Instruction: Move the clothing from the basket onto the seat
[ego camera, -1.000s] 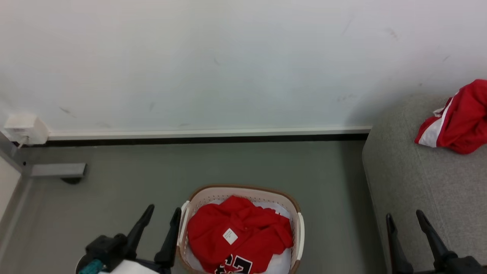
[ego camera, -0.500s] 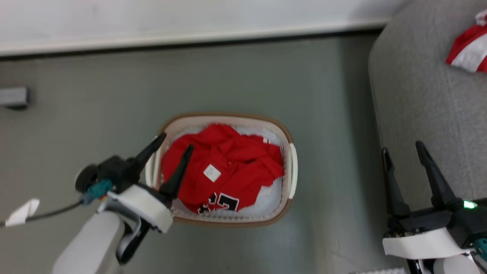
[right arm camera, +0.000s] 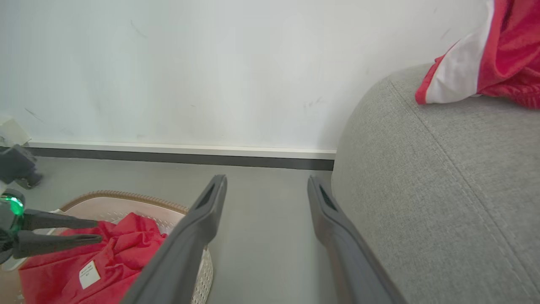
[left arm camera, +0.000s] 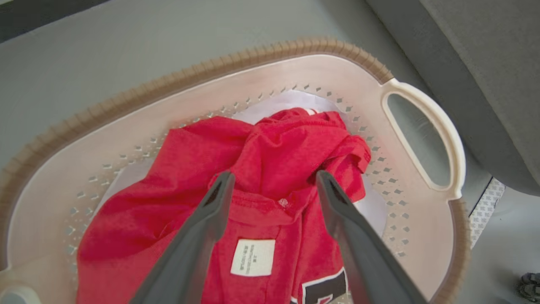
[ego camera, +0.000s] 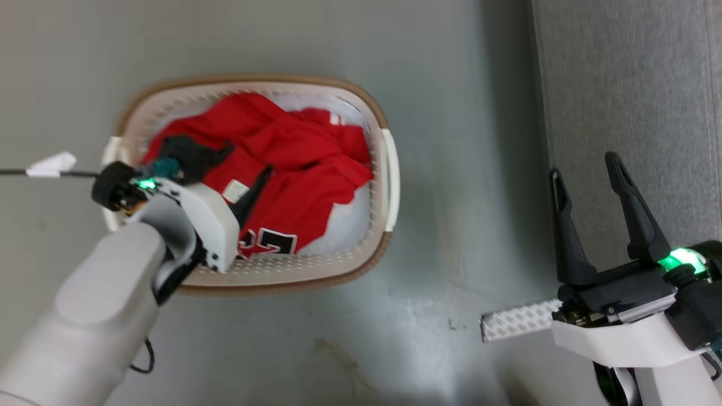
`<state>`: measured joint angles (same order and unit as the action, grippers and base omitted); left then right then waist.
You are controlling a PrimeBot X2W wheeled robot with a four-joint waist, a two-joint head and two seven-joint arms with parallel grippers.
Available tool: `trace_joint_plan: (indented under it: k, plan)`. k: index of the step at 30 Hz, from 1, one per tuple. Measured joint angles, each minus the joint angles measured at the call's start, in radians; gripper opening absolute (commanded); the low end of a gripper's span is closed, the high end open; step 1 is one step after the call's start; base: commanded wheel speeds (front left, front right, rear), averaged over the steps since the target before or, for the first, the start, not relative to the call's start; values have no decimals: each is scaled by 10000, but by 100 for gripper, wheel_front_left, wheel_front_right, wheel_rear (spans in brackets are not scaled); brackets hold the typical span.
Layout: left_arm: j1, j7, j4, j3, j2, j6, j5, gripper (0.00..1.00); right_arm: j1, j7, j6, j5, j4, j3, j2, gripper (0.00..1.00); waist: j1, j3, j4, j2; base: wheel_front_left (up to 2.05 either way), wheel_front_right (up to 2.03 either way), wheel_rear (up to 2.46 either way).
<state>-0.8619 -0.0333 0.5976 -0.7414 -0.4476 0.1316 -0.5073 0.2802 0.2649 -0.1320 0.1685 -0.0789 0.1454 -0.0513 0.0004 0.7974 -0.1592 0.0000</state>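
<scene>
My left gripper grabs the bunched fold (ego camera: 247, 164) standing up above the white label next, since the red clothing (ego camera: 299, 146) lies crumpled and slack in the basket.
The red clothing (ego camera: 299, 146) lies crumpled in the oval white basket (ego camera: 254, 80) with a brown rim, on a white liner. My left gripper (ego camera: 245, 163) is open low over it. In the left wrist view its fingers (left arm camera: 219, 198) stand on either side of a bunched fold of the clothing (left arm camera: 278, 147), above a white label. My right gripper (ego camera: 584, 166) is open and empty at the front edge of the grey seat (ego camera: 632, 84). On the seat (right arm camera: 443, 190) lies another red piece (right arm camera: 506, 55) with white trim.
The basket stands on grey floor, left of the seat, with a strip of floor between them. A white textured strip (ego camera: 519, 318) lies on the floor by my right wrist. A cable with a white tag (ego camera: 53, 163) runs at the left. The wall (right arm camera: 211, 76) and skirting lie behind.
The head camera has tipped down, so the basket sits higher in the picture. My left gripper has moved from beside the basket's rim to over the red clothing. Both grippers stay open.
</scene>
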Motion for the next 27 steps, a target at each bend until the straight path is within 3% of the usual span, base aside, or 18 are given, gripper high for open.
trace_joint_plan:
  k: [10, 20, 21, 22, 27]
  plan:
    - [-1314, 796, 1517, 117, -334, -77, -587, 100, 201, 0, 0, 167, -683, 259, 8, 100, -2, 1415, -793, 0, 0, 0, 0]
    - [-1608, 1206, 2092, -247, 58, -42, -1034, 100, 267, 0, 0, 173, -723, 297, 8, 100, -3, 1783, -958, 0, 0, 0, 0]
    - [-1634, 1185, 2088, -368, 59, -42, -1032, 21, 276, 0, 0, 176, -717, 293, 8, 100, -3, 1777, -965, 0, 0, 0, 0]
    - [-1655, 1104, 2086, -447, 63, -29, -1032, 0, 281, 0, 0, 176, -711, 288, 8, 100, -3, 1769, -973, 0, 0, 0, 0]
    - [-1685, 1007, 1967, -961, 104, -29, -1246, 0, 291, -2, 0, 180, -573, 161, 8, 100, -3, 1569, -965, 0, 0, 0, 0]
